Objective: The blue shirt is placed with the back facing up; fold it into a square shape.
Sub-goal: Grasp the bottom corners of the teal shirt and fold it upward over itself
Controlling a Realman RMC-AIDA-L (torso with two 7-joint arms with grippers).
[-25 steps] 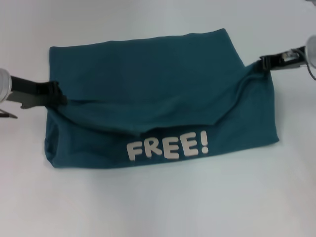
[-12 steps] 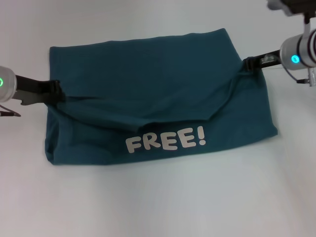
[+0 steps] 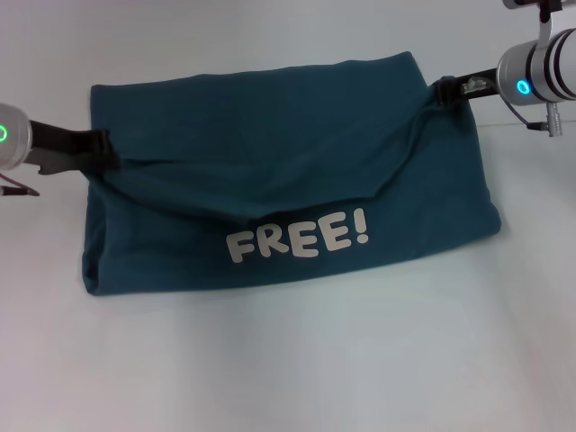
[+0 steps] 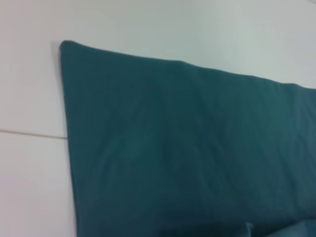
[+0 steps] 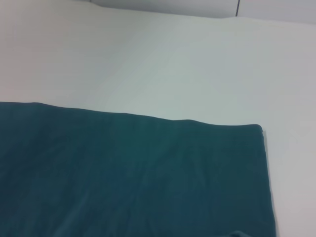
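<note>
The shirt's folded edge lies low across the shirt's flat far part and would rest there, so it is time for my left gripper to open.
The blue shirt point(image 3: 288, 171) lies on the white table, its near part folded up and over so white letters "FREE!" point(image 3: 297, 243) show at the front. My left gripper point(image 3: 101, 150) is shut on the shirt's folded edge at its left side. My right gripper point(image 3: 443, 93) is shut on the folded edge at its right side, near the far right corner. The raised fold sags between them. The shirt's flat far part shows in the left wrist view point(image 4: 187, 148) and the right wrist view point(image 5: 133, 177).
The white table point(image 3: 288, 369) runs all around the shirt, with a wide bare stretch in front of it and a strip behind it. A thin seam line point(image 4: 29, 134) crosses the table beside the shirt's far left corner.
Both grippers have carried the folded edge farther away from me, the right one more and also inward. The fold and the lettering have shifted toward the far edge.
</note>
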